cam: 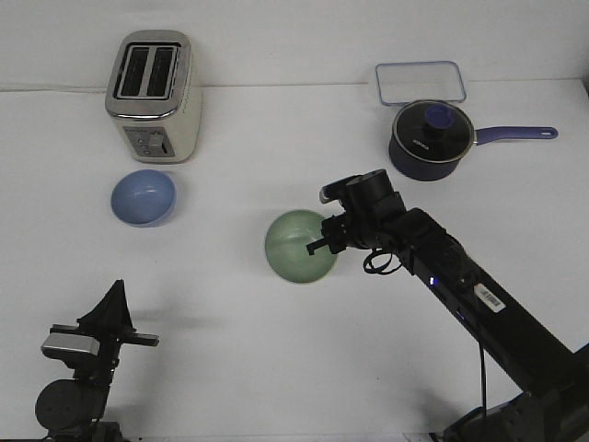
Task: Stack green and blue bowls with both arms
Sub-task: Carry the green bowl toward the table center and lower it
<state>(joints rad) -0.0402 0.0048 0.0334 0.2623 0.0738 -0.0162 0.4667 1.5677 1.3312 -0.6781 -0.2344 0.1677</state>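
My right gripper should keep holding the bowl and lower it about 9 cm before letting go, because the green bowl's lower edge (297, 280) is hanging tipped above the white tabletop.
The pale green bowl (296, 249) is near the middle of the table, tipped so that its inside faces the camera. My right gripper (324, 239) is at its right rim, and the fingers look closed on the rim. The light blue bowl (144, 197) sits upright on the table at the left, just in front of the toaster, with nothing touching it. My left gripper (116, 293) is low at the front left, far from both bowls. Its fingers are together in a point and hold nothing.
A cream and silver toaster (155, 97) stands at the back left. A dark navy lidded saucepan (431, 140) with a purple handle is at the back right, with a clear rectangular container lid (420, 83) behind it. The right arm (479, 295) stretches in from the front right.
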